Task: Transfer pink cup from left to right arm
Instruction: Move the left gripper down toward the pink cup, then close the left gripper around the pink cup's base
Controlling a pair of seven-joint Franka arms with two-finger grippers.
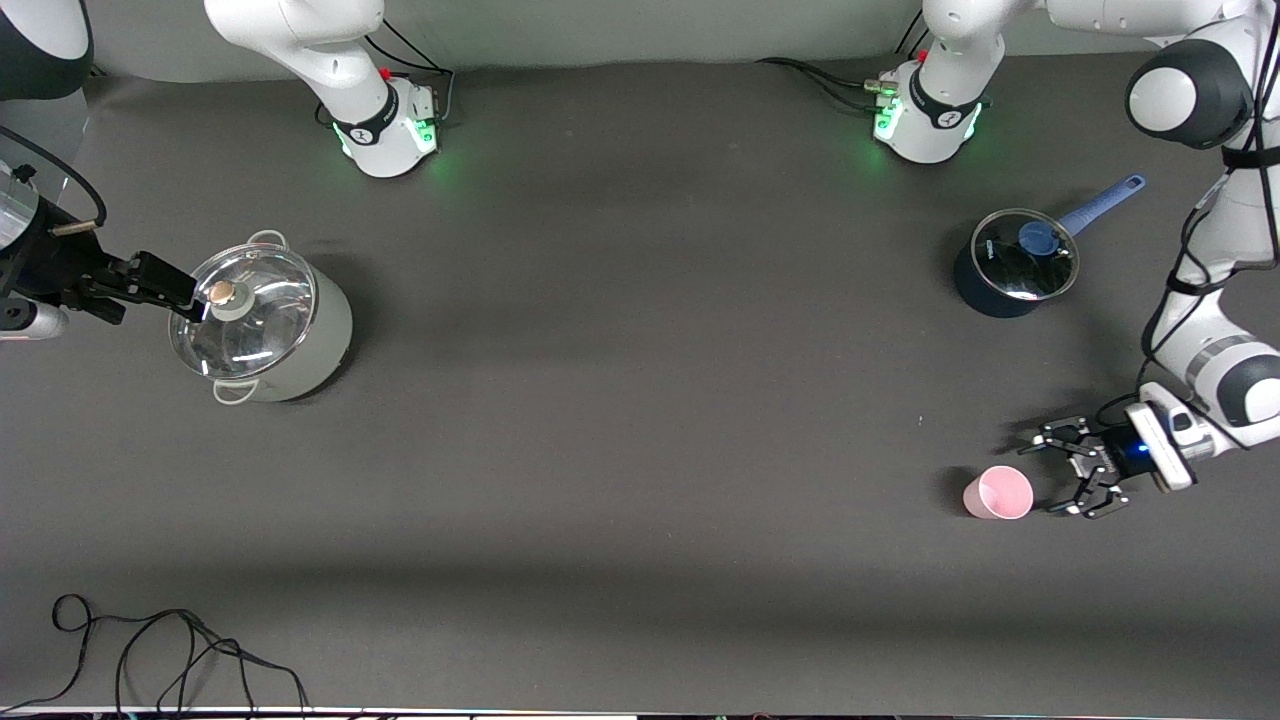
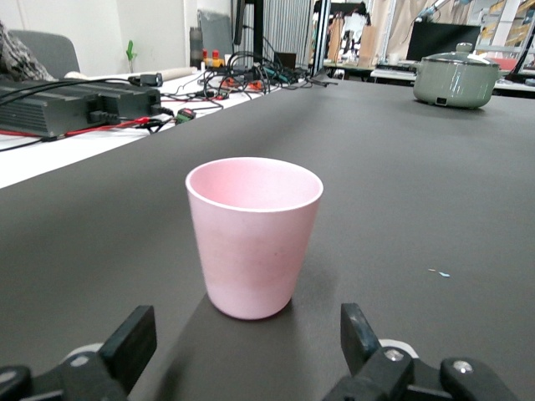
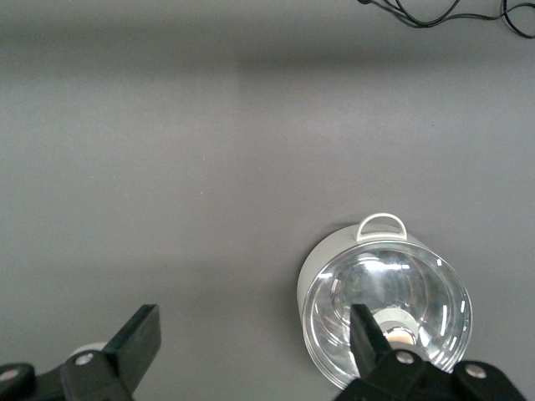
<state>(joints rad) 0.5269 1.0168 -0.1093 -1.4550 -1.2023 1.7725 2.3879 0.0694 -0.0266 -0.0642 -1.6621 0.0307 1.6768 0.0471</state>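
I will grab the pink cup's lower side [image 2: 252,284] with my left gripper next. This will keep the pink cup's rim [image 2: 254,209] free for my right gripper.
The pink cup [image 1: 998,493] stands upright on the dark table, toward the left arm's end and nearer the front camera than the blue saucepan. My left gripper [image 1: 1053,472] is low beside the cup, open and empty, with its jaws facing the cup but not around it. In the left wrist view the cup [image 2: 253,238] stands just ahead of the open left gripper [image 2: 248,342]. My right gripper [image 1: 168,287] is open and empty at the right arm's end, over the rim of the grey pot. It shows open in the right wrist view [image 3: 251,338].
A grey pot with a glass lid [image 1: 262,320] stands at the right arm's end; it also shows in the right wrist view [image 3: 384,313]. A blue saucepan with a glass lid [image 1: 1015,262] stands near the left arm's base. Black cables [image 1: 150,650] lie along the near table edge.
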